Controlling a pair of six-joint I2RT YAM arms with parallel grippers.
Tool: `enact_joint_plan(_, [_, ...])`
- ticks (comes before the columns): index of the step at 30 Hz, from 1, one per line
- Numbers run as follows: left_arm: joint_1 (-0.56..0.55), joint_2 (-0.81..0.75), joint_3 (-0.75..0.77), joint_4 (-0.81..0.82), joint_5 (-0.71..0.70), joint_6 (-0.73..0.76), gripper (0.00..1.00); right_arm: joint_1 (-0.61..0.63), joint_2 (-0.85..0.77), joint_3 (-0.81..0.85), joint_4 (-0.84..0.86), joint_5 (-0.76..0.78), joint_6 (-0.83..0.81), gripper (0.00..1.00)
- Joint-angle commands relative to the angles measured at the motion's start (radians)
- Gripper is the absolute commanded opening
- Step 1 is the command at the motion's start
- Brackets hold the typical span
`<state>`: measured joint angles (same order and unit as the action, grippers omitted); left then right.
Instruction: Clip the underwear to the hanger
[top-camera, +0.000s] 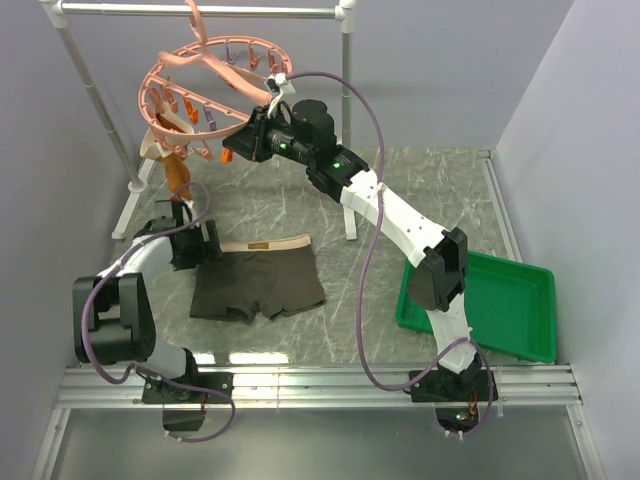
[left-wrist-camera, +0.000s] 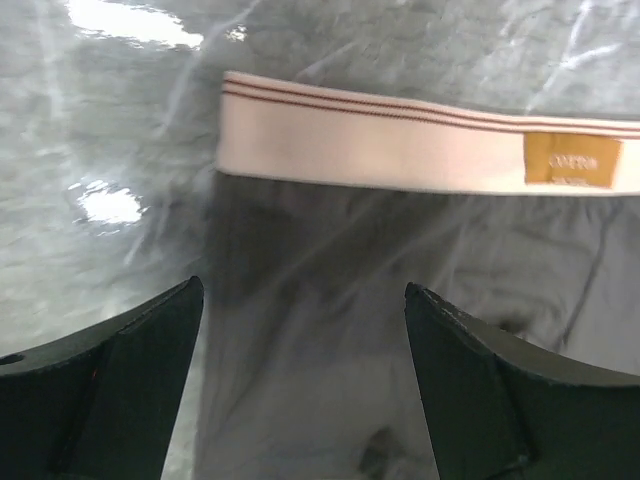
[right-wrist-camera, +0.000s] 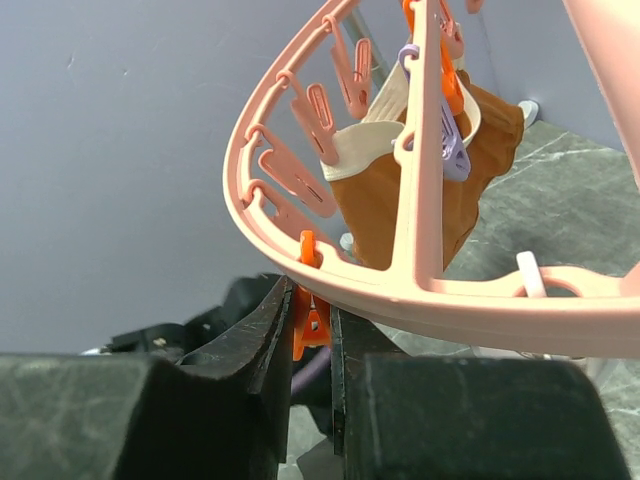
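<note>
The robot's left gripper will pinch the underwear's dark cloth (top-camera: 223, 259) beside the end of the tan waistband, so that the waistband stays free for the orange clip.
The dark olive-brown underwear (top-camera: 258, 281) lies flat on the table, tan waistband (left-wrist-camera: 400, 142) toward the back. My left gripper (top-camera: 193, 247) is open, low over its left edge; in the left wrist view the cloth (left-wrist-camera: 330, 330) fills the gap between my fingers (left-wrist-camera: 130, 370). The pink ring hanger (top-camera: 205, 85) hangs tilted from the pipe rack. My right gripper (top-camera: 232, 150) is at the ring's near rim, shut on a small orange clip (right-wrist-camera: 312, 325) under the rim (right-wrist-camera: 400, 300).
A smaller orange-brown garment (top-camera: 178, 170) hangs clipped at the ring's left side, also in the right wrist view (right-wrist-camera: 420, 190). The white-grey pipe rack (top-camera: 200, 10) stands at the back. A green tray (top-camera: 500, 305) sits at the right.
</note>
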<state>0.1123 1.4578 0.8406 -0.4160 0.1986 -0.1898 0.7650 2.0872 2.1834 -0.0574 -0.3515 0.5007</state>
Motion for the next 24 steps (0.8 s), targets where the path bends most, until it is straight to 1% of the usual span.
enact_joint_plan(1, [-0.062,0.024,0.020,0.098,-0.160,-0.114,0.88,-0.004,-0.039,-0.005,0.054,0.002,-0.022,0.00])
enact_joint_plan(4, [-0.085,0.082,0.029,0.131,-0.226,-0.135,0.88,-0.004,-0.042,-0.010,0.056,0.003,-0.027,0.00])
enact_joint_plan(8, [-0.092,0.131,0.040,0.181,-0.260,-0.132,0.90,-0.006,-0.042,-0.013,0.054,0.005,-0.028,0.00])
enact_joint_plan(14, [-0.105,0.211,0.066,0.213,-0.243,-0.122,0.91,-0.004,-0.041,-0.019,0.054,0.014,-0.036,0.00])
enact_joint_plan(15, [-0.134,0.219,0.069,0.217,-0.243,-0.111,0.90,-0.006,-0.042,-0.019,0.053,0.016,-0.036,0.00])
enact_joint_plan(18, [-0.151,0.249,0.078,0.214,-0.214,-0.111,0.89,-0.006,-0.042,-0.020,0.050,0.020,-0.042,0.00])
enact_joint_plan(24, [-0.189,0.216,0.071,0.241,-0.188,-0.082,0.92,-0.007,-0.046,-0.031,0.048,0.020,-0.047,0.00])
